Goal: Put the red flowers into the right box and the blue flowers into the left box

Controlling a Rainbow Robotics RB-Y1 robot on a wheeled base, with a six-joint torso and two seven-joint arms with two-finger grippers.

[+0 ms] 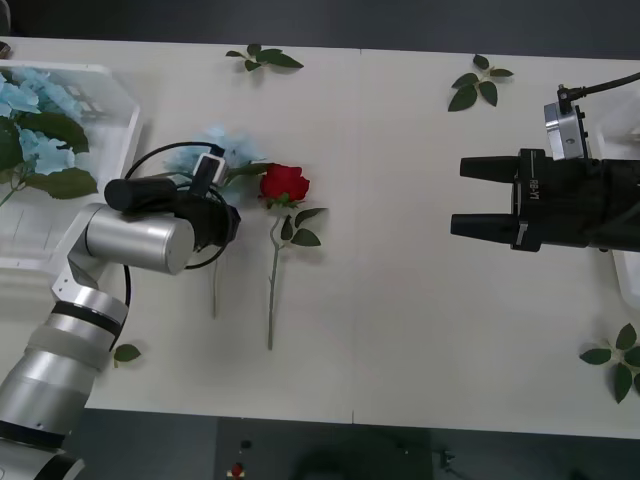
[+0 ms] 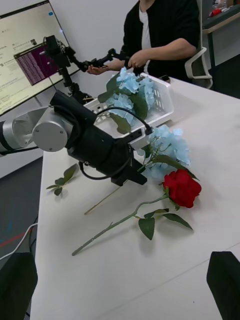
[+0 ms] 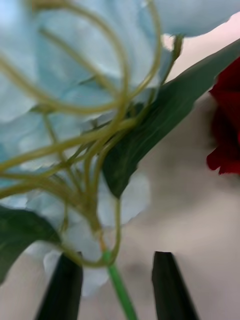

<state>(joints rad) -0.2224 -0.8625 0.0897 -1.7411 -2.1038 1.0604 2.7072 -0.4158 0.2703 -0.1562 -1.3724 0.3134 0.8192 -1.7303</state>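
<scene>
The left gripper picks up the blue flower by its green stem point(image 3: 120, 290) next, since the loose, thin petals above spread wider than the gripper's fingers.
One blue flower point(image 1: 215, 148) point(image 2: 167, 145) lies on the table with a red flower point(image 1: 284, 183) point(image 2: 182, 187) just right of it, stems pointing toward me. My left gripper point(image 1: 222, 212) point(image 3: 117, 260) is down at the blue flower's stem, closing, its black fingers point(image 3: 65, 285) on either side of the green stem point(image 3: 120, 290). Several more blue flowers point(image 1: 30, 125) point(image 2: 127, 85) lie in the left box point(image 1: 120, 95) point(image 2: 165, 102). My right gripper point(image 1: 455, 195) point(image 2: 120, 255) hovers open over the table's right side, in front of the right box point(image 1: 608, 128).
Loose green leaf sprigs lie at the table's far edge point(image 1: 265, 57) point(image 1: 480, 82), near the front right corner point(image 1: 615, 360) and beside my left arm point(image 1: 127, 352). A table seam runs down the middle point(image 1: 357, 250).
</scene>
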